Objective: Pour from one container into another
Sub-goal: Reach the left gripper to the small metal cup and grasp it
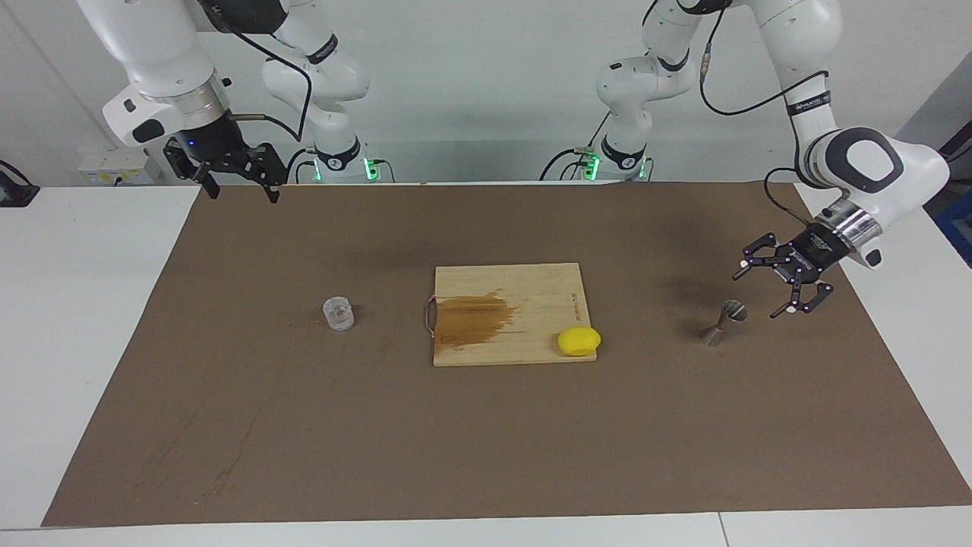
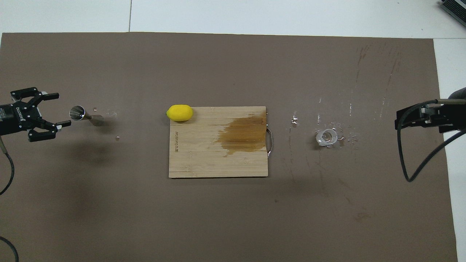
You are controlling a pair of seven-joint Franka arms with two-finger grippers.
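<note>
The left gripper's fingers are still too high for the steel jigger's narrow middle (image 2: pixel 89 117) and would miss it if they closed now, so the left gripper needs to move down about 4 cm before it closes on it.
The small clear cup (image 1: pixel 339 314) stands upright on the brown mat toward the right arm's end; it also shows in the overhead view (image 2: pixel 326 137). The steel hourglass jigger (image 1: pixel 725 321) stands upright toward the left arm's end and shows in the overhead view (image 2: pixel 85 114) too. My left gripper (image 1: pixel 763 292) is open and empty, low and close beside the jigger without touching it; it also shows in the overhead view (image 2: pixel 62 110). My right gripper (image 1: pixel 241 190) is open and empty, raised over the mat's edge at the right arm's end, well away from the cup; it also shows in the overhead view (image 2: pixel 411 117).
A wooden cutting board (image 1: pixel 547 296) with a brown wet stain lies mid-table between cup and jigger. A yellow lemon (image 1: pixel 579 340) sits at its corner toward the jigger. Small drops lie on the mat around the cup.
</note>
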